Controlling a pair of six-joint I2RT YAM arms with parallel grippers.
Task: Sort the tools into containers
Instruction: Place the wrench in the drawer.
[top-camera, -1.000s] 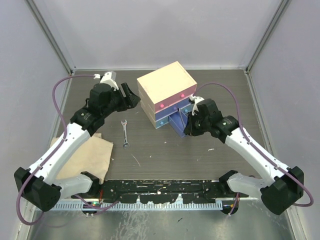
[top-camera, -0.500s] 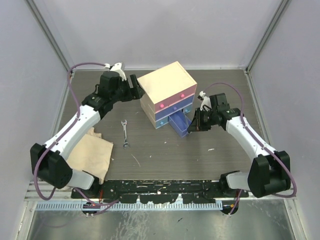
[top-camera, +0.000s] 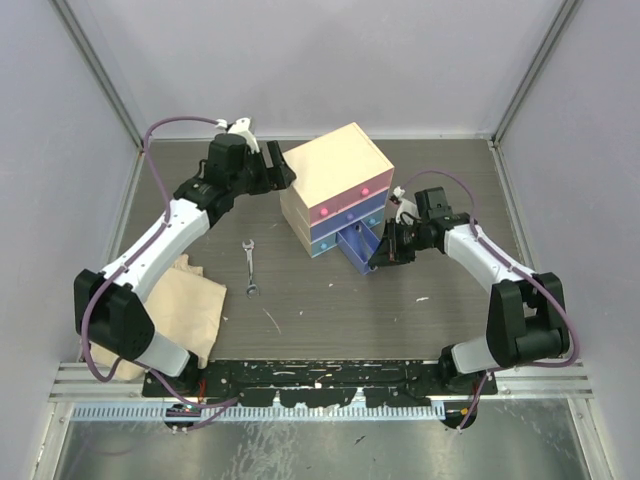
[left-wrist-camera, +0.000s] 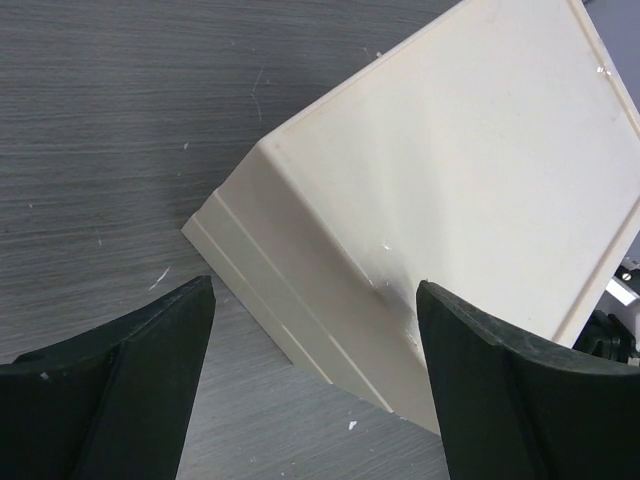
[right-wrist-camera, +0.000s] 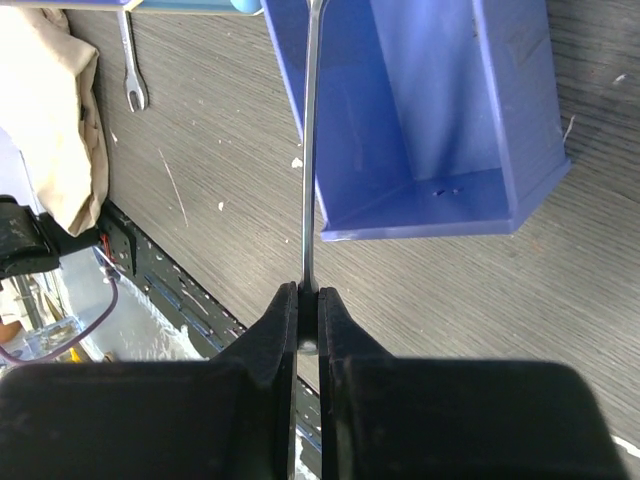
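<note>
My right gripper should stay closed on the wrench and move about 6 cm outward and about 2 cm down until its gripped end is in the blue-violet drawer, as the wrench lies along the drawer's side with that end outside. It's too early to let go.
A cream chest (top-camera: 335, 165) stands at the back centre, with a pink drawer (top-camera: 345, 204) on top and a blue-violet drawer (top-camera: 358, 250) pulled out at the bottom. My right gripper (top-camera: 384, 250) is shut on a thin silver wrench (right-wrist-camera: 311, 150), seen edge-on, whose far end reaches over the open drawer (right-wrist-camera: 420, 120). A second silver wrench (top-camera: 250, 266) lies flat on the table left of the chest. My left gripper (top-camera: 283, 172) stands open at the chest's back left corner (left-wrist-camera: 330, 300), with one finger (left-wrist-camera: 150, 350) on each side of that corner and nothing gripped.
A beige cloth (top-camera: 185, 310) lies at the front left. A thin pale scratch marks the table in front of the wrench. Grey walls close in the table on three sides, and a black rail (top-camera: 320, 380) runs along the near edge.
My left arm swung right toward the chest, its jaws widening as it went. My right arm drew its elbow in; its gripper stayed shut at the open drawer.
</note>
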